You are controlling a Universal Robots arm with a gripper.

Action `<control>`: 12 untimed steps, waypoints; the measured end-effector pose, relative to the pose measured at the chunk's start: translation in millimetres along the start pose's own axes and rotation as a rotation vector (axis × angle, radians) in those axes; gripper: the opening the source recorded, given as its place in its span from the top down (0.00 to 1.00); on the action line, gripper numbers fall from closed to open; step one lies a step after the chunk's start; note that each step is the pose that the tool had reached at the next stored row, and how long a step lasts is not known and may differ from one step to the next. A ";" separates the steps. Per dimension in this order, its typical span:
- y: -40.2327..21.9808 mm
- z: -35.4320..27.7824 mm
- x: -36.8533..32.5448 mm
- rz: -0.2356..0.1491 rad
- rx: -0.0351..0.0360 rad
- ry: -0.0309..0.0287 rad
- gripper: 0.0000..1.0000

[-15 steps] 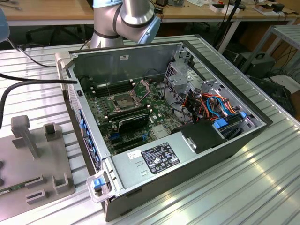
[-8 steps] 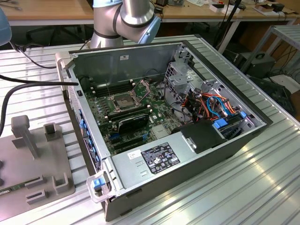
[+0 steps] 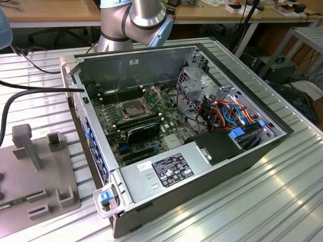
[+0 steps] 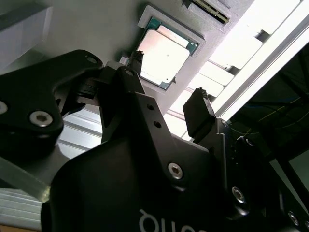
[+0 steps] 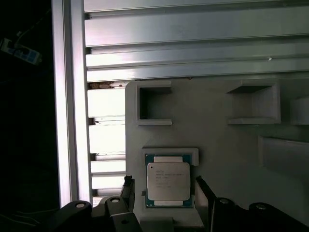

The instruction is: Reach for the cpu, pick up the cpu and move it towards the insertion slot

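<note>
I will grab the cpu by its open side edges next, because the fixture's raised side (image 5: pixel 172 151) hugs the cpu's end. My fingers have room at those edges to pick up the cpu.
The cpu (image 5: pixel 167 181) is a small silvery square chip with a green rim. It lies flat in a recess of a grey fixture plate (image 5: pixel 217 140). In the first wrist view my gripper (image 5: pixel 164 187) is open, with one black fingertip on each side of the chip and a gap between each fingertip and it. In the second wrist view the cpu (image 4: pixel 161 57) lies just beyond the gripper (image 4: pixel 166 83), whose fingers (image 4: pixel 199 107) stand apart with nothing held. The insertion slot (image 3: pixel 130 108) is a metal-framed socket with a dark centre on the green board inside the open case.
The open computer case (image 3: pixel 242 151) holds a black ribbed card (image 3: pixel 144 132), a power supply (image 3: pixel 166 169) and a drive cage (image 3: pixel 194 80). The grey fixture (image 3: pixel 30 166), at the exterior view's left, has upright posts. Ribbed aluminium table profiles (image 5: pixel 193 38) run around the fixture.
</note>
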State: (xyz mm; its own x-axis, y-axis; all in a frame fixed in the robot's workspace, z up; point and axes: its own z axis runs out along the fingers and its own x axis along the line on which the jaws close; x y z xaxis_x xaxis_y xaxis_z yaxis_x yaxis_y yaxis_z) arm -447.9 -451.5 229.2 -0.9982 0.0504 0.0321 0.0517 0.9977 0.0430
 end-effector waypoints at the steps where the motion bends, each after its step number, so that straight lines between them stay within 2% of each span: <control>1: 0.0 0.3 0.0 0.000 -0.0001 -0.0001 0.38; 5: -1.2 6.5 -0.3 0.000 0.0016 -0.0001 0.38; 9: -1.9 15.8 -4.5 0.000 0.0038 -0.0003 0.38; 12: -2.0 20.4 -5.5 0.000 0.0056 -0.0003 0.38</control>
State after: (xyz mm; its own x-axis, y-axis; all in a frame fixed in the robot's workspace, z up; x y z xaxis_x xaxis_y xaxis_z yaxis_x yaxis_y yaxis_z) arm -443.1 -452.8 208.6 -0.9982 0.0507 0.0317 0.0519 0.9979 0.0375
